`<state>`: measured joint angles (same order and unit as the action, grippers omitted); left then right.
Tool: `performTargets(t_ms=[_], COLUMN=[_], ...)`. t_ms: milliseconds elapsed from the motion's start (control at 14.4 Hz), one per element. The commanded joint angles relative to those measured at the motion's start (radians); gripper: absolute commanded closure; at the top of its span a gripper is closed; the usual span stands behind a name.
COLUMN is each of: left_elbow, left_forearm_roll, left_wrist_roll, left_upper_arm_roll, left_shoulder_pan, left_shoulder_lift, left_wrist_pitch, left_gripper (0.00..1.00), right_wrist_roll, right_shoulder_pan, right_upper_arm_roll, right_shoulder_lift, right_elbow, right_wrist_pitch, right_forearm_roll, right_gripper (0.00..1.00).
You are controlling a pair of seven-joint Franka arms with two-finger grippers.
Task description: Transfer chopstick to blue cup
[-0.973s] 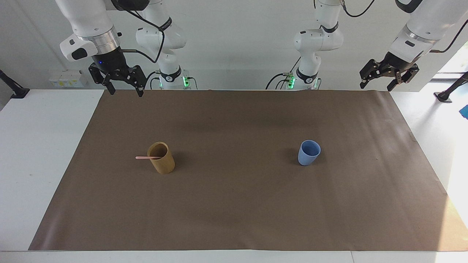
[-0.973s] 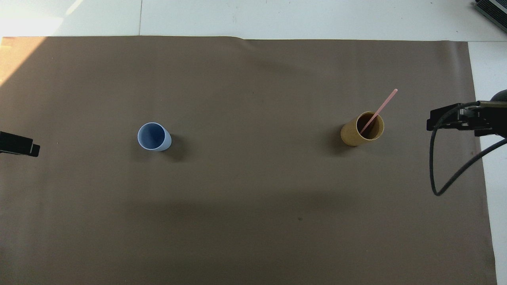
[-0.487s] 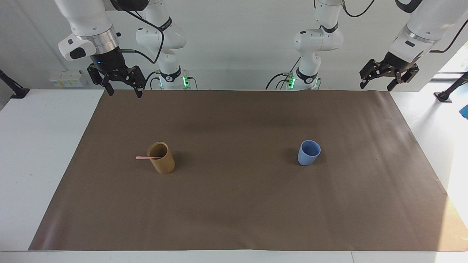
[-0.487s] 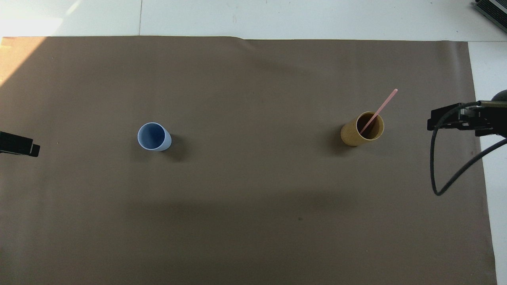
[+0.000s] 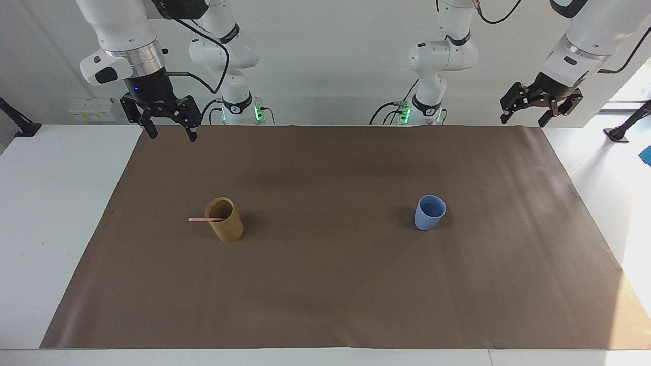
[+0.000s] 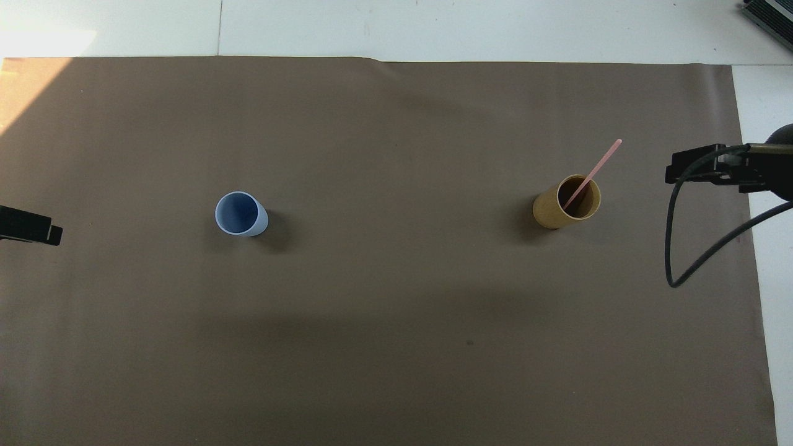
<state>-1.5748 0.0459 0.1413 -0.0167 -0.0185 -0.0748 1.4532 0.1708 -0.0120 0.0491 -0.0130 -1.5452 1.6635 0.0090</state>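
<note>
The left gripper takes hold of the cup by its rim [image 6: 217, 214] next, to bring the blue cup over for the pink chopstick.
A pale pink chopstick [image 5: 201, 219] [image 6: 598, 162] leans in a tan cup [image 5: 225, 223] [image 6: 560, 207], its free end sticking out past the rim toward the right arm's end of the table. The light-blue cup [image 5: 428, 213] [image 6: 240, 214] stands upright and apart from it, toward the left arm's end. My right gripper [image 5: 169, 133] [image 6: 675, 173] hangs open and holds nothing, over the mat's side edge at its own end, well away from the tan cup. My left gripper [image 5: 524, 119] [image 6: 37, 226] waits open and holds nothing, above the mat's side edge at its own end.
A brown mat [image 5: 325, 279] [image 6: 396, 371] covers most of the white table [image 5: 56, 203]. A black cable [image 6: 687, 248] loops down from the right arm's wrist over the mat's edge.
The right gripper has shifted slightly over the mat's edge and turned a little, its cable loop swinging with it. The cups, the chopstick and the left arm have not moved.
</note>
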Motion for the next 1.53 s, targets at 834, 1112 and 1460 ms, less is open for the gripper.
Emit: performTargets(t_ms=[834,1112,1460], left_elbow=[0.002,0.002,0.002], left_forearm_roll=[-0.006,-0.006,-0.006], left_wrist_roll=[-0.011,-0.011,-0.011], left_upper_arm_roll=[0.000,0.000,0.000], left_shoulder_pan=[-0.001,0.000,-0.001], left_shoulder_lift=[-0.005,-0.005,-0.005], left_wrist_pitch=[-0.011,-0.011,-0.013], left_gripper=[0.00,0.00,0.00], right_wrist_roll=[0.022,0.027,0.027], right_shoulder_pan=[-0.003,0.001,0.007], right_upper_arm_roll=[0.006,0.006,0.008], right_shoulder_lift=[0.018,0.034,0.077], right_elbow=[-0.098,-0.199,-0.349], right_wrist_pitch=[0.209,0.370,0.642], right_forearm_roll=[-0.006,-0.006,-0.006], right_gripper=[0.00,0.00,0.00])
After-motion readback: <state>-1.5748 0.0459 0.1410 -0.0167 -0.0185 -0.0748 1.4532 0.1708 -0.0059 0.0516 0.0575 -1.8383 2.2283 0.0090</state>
